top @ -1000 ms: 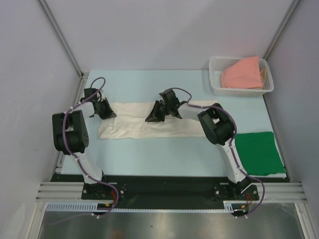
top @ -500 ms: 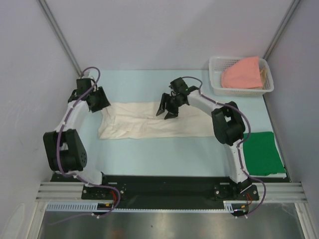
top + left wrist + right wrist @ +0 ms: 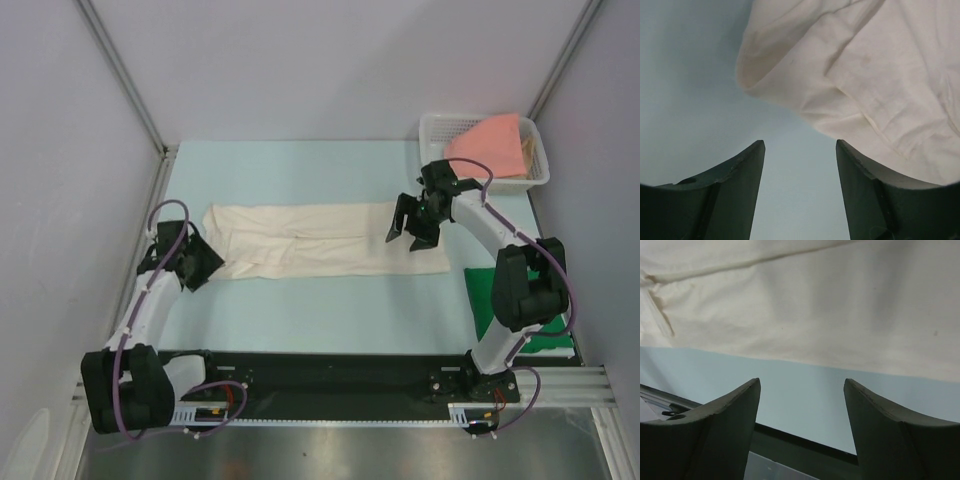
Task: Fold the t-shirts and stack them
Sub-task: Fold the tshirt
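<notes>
My left gripper grabs the cream-white t-shirt's rounded near corner next, to turn the t-shirt on the tabletop for folding.
The cream-white t-shirt [image 3: 320,240] lies flat as a long band across the middle of the table. My left gripper [image 3: 200,263] hovers at the band's near-left corner, open and empty; in the left wrist view that gripper [image 3: 800,145] has the t-shirt's rounded corner [image 3: 850,75] just ahead of it. My right gripper [image 3: 408,232] stands open over the band's right end; in the right wrist view this gripper [image 3: 802,382] holds nothing, with cream cloth [image 3: 805,305] beyond it. The dark green t-shirt [image 3: 535,340] lies folded at the near right, partly hidden by the right arm. The salmon-pink t-shirt [image 3: 490,145] rests in the basket.
The white lattice basket [image 3: 432,150] stands at the back right corner. Grey walls close in the table on the left, back and right. The black base rail [image 3: 320,375] runs along the near edge.
Both grippers have opened and let go of the cream t-shirt. The left arm pulled back toward the near left; the right arm swung right to the shirt's right end.
</notes>
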